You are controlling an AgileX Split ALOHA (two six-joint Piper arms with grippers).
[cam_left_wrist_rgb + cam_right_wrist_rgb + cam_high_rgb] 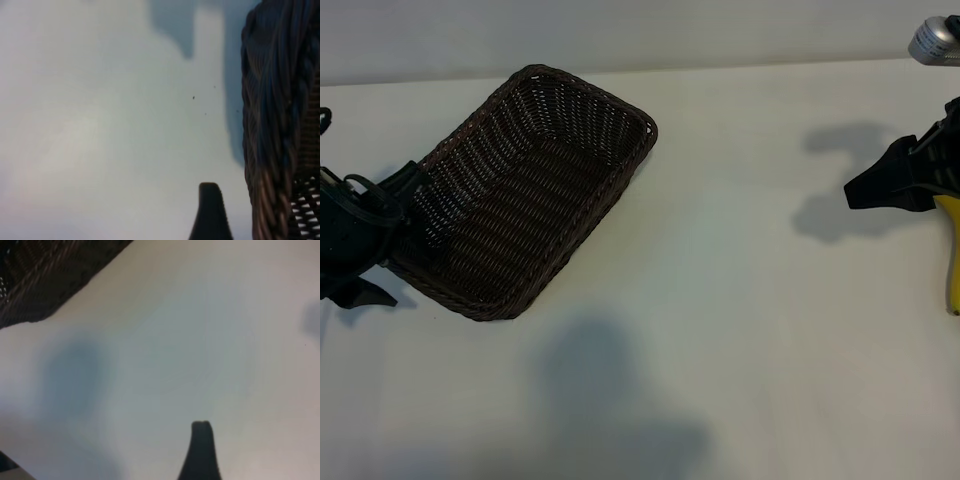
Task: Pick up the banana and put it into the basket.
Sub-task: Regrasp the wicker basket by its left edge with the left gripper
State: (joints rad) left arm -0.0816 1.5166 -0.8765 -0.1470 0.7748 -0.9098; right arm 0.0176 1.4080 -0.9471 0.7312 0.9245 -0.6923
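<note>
The robot's left gripper will bring the basket closer to the banana (952, 255), so it will next grab the basket by its braided rim near a corner (404, 273).
The dark brown wicker basket (525, 190) lies slanted on the white table, left of centre, and is empty. Its braided rim (280, 125) fills one side of the left wrist view. My left gripper (388, 238) sits at the table's left edge, right against the basket's near-left corner, and is open; one finger (210, 215) shows over bare table. The yellow banana (952, 255) lies at the far right edge, its upper end hidden under my right gripper (882, 180). That gripper hangs open above it; one finger (201, 452) shows, with only table beyond. A basket corner (45, 275) shows farther off.
A silver-grey object (935, 40) sits at the back right corner. The white table (740, 300) stretches bare between the basket and the banana, crossed by soft shadows.
</note>
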